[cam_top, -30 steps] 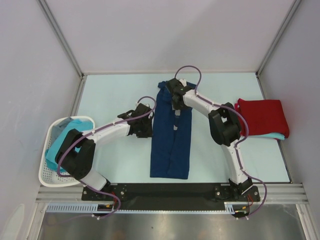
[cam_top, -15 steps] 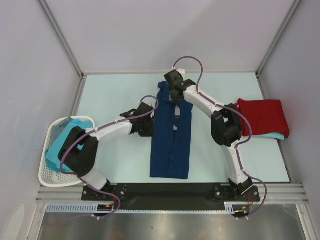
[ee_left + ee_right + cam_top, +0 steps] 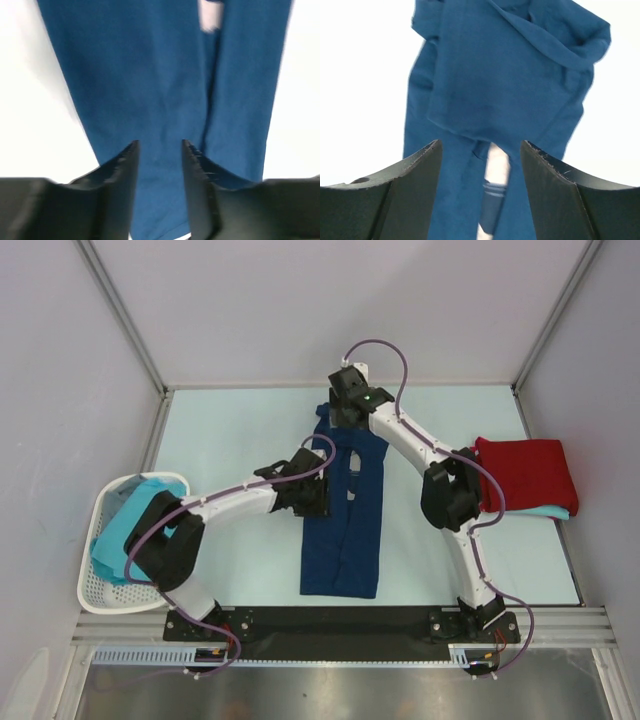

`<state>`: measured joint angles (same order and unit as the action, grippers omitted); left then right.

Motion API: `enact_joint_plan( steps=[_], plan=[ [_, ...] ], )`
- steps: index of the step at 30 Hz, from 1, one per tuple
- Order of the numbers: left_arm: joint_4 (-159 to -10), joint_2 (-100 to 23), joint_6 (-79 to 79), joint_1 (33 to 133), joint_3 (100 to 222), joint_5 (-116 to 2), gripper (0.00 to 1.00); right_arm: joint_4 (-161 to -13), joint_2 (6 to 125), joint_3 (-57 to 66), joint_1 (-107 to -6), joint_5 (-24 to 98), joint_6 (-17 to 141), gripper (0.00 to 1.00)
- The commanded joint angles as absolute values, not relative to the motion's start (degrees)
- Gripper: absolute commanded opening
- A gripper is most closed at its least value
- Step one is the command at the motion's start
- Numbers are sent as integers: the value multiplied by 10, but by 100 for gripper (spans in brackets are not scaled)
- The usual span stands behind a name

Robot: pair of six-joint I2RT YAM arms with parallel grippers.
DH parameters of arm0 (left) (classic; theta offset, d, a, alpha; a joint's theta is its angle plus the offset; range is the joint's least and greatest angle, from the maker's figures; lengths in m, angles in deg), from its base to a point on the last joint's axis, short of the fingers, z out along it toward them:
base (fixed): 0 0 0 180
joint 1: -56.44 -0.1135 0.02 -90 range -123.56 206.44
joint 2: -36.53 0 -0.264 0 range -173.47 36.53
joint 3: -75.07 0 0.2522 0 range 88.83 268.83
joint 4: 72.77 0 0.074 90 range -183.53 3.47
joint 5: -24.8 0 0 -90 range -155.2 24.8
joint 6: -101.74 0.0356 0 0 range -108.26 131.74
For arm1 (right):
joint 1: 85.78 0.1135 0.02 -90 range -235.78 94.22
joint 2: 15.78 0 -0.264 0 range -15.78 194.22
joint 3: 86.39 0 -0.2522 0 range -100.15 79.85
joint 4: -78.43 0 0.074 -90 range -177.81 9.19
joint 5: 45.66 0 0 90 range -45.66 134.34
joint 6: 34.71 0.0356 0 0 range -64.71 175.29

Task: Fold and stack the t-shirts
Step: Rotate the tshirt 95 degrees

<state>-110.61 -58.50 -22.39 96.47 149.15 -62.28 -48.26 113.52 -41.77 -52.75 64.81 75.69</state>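
The navy t-shirt needs its crumpled end opened for folding, so my right gripper should first grab the t-shirt by its flap edge (image 3: 346, 447) beside the pale print (image 3: 354, 462) next.
A navy blue t-shirt (image 3: 343, 540) lies in the middle of the table, folded lengthwise into a long strip, with a sliver of its pale print (image 3: 497, 165) showing. My left gripper (image 3: 320, 498) hangs over the strip's left side, jaws open, with navy cloth (image 3: 150, 75) below the left gripper (image 3: 159, 145). At the strip's crumpled far end (image 3: 510, 75) my right gripper (image 3: 343, 420) stands open above the cloth, and nothing sits in the right gripper (image 3: 481, 145). On the right a folded red t-shirt (image 3: 525, 473) rests on a turquoise one (image 3: 556, 512).
A white perforated basket (image 3: 95, 590) stands at the near left with turquoise cloth (image 3: 125, 525) heaped in it. Grey walls close in the table on three sides. The arms' black base rail (image 3: 330, 622) runs along the near edge.
My left gripper has slid right onto the navy strip. My right gripper has drawn back to the strip's far end and its jaws have widened.
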Motion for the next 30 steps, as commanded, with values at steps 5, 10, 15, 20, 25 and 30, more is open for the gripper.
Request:
enact_joint_plan(
  steps=[5,10,15,20,25,30],
  plan=[
    [-1127,-465,-237,970,1472,-749,47,-472,1206,-469,-524,618,746,66],
    [-1170,-419,-246,951,1475,-794,45,-477,1228,-467,-512,631,740,64],
    [-1182,-420,-255,913,1459,-765,43,-476,1241,-483,-504,647,733,63],
    [-1182,-416,-255,912,1439,-760,42,-483,1236,-491,-486,672,715,63],
    [-1183,-421,-252,912,1437,-753,42,-476,1257,-523,-477,682,707,63],
    [-1188,-425,-250,912,1429,-743,42,-474,1283,-541,-483,684,702,62]
  ],
)
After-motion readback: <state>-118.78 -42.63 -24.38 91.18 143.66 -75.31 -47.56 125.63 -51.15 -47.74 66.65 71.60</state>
